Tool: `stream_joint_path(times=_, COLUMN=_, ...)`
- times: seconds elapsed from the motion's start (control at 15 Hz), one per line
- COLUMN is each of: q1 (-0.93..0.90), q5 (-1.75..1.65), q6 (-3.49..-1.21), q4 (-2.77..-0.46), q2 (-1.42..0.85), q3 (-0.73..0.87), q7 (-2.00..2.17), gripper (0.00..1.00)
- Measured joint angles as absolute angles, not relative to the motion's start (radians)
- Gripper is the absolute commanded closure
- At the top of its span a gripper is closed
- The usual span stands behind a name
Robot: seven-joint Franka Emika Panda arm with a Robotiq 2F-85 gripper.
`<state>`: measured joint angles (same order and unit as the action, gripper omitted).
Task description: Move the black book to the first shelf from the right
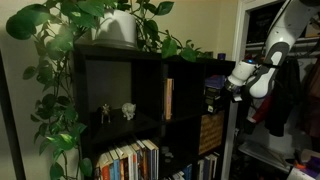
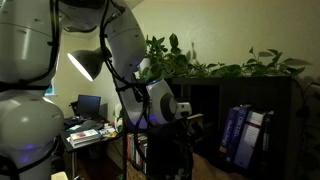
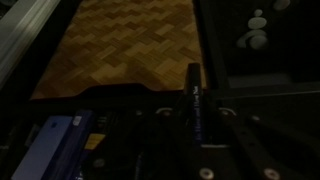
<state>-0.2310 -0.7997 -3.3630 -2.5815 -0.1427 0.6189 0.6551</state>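
Observation:
My gripper should move the black book about 9 cm outward, into the blue books' section, before it opens. The black book's end overlaps the woven basket, so the black book would fall if I let go now.
In the wrist view the black book (image 3: pixel 195 105) shows as a slim dark spine with pale lettering, running straight between my gripper's fingers (image 3: pixel 195 128). The gripper looks shut on it. In an exterior view the gripper (image 1: pixel 228 84) is at the upper right compartment of the black shelf unit (image 1: pixel 150 60), at its right edge. The book itself is too dark to make out there. In the exterior view from behind the arm, the gripper (image 2: pixel 186 120) is in front of the shelf unit (image 2: pixel 205 100).
A woven basket (image 3: pixel 130 45) sits beyond the book and shows lower in the right column (image 1: pixel 210 131). A tan-spined book (image 1: pixel 168 98), two figurines (image 1: pixel 116 111) and a row of books (image 1: pixel 130 160) fill other compartments, and blue books (image 2: pixel 240 135) stand in the one the gripper is at. A plant (image 1: pixel 90 20) tops the unit.

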Motion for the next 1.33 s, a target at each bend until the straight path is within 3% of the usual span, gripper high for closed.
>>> stream_joint_path(times=0.13, q1=-0.129, q5=-0.701, q6=-3.363, q4=-2.562, q2=-0.175, q3=0.494, q7=0.535, gripper=0.92)
stream_joint_path(times=1.33, q1=0.494, q5=-0.828, q6=-3.291, q4=-2.241, q2=-0.364, q3=-0.047, q7=0.502, gripper=0.93)
